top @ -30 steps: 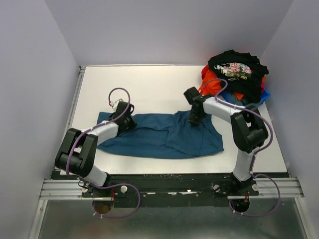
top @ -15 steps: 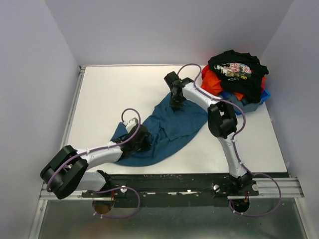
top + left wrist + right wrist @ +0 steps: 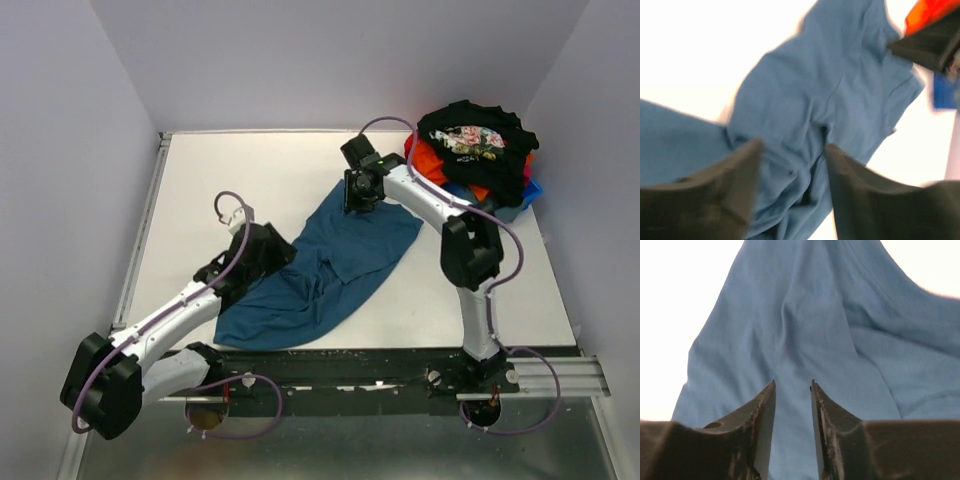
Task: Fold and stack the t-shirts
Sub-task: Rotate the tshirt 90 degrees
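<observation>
The rumpled teal-blue t-shirt needs to be pulled straight and flat for folding, so the left gripper needs to grab it next by the side edge farther outward from the gripper.
The teal-blue t-shirt (image 3: 335, 262) lies rumpled on the white table, running diagonally from the far middle to the near left. My left gripper (image 3: 278, 256) hovers over its left edge. In the left wrist view this gripper (image 3: 792, 147) is open, with the shirt's wrinkled cloth (image 3: 840, 85) below the gap. My right gripper (image 3: 357, 202) is over the shirt's far end. Its fingers (image 3: 765, 405) stand apart, nothing between them, above the flat cloth (image 3: 790, 330). The black floral t-shirt (image 3: 475, 140) tops a pile over the orange-red one (image 3: 425, 165) in a bright blue bin.
The pile of shirts sits in the far right corner by the right wall. White walls close in the table (image 3: 220, 180) on three sides. The arms' black mounting rail (image 3: 350, 365) runs along the near edge.
The teal shirt went from lying spread sideways to a diagonal heap. Both grippers have opened and let go of it. The left arm has swung back toward the left.
</observation>
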{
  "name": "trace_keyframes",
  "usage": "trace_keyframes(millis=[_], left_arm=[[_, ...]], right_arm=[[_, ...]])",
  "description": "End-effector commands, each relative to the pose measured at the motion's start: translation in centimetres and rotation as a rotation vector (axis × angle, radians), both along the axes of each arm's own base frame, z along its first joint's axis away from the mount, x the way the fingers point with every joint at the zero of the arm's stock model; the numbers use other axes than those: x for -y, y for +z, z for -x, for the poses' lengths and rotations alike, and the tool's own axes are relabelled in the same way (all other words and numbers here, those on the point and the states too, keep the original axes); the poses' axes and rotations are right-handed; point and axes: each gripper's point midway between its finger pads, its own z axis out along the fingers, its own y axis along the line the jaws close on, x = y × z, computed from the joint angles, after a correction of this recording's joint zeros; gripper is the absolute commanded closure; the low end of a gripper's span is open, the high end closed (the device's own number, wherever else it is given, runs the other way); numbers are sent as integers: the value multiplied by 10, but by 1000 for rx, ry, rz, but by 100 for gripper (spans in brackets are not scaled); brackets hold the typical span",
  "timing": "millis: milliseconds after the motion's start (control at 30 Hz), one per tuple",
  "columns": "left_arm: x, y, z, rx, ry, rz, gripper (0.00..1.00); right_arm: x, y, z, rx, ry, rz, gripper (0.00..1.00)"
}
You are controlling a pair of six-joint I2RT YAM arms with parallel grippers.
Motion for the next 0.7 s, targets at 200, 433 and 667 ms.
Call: trace_keyframes(millis=[200, 433, 667], left_arm=[[16, 27, -89, 89, -250, -135, 13], [33, -29, -133, -62, -346, -211, 18], [44, -61, -154, -135, -405, -209, 27]], right_arm=[[45, 59, 85, 197, -78, -220, 49], [80, 54, 140, 224, -133, -267, 49], [95, 50, 167, 232, -163, -308, 48]])
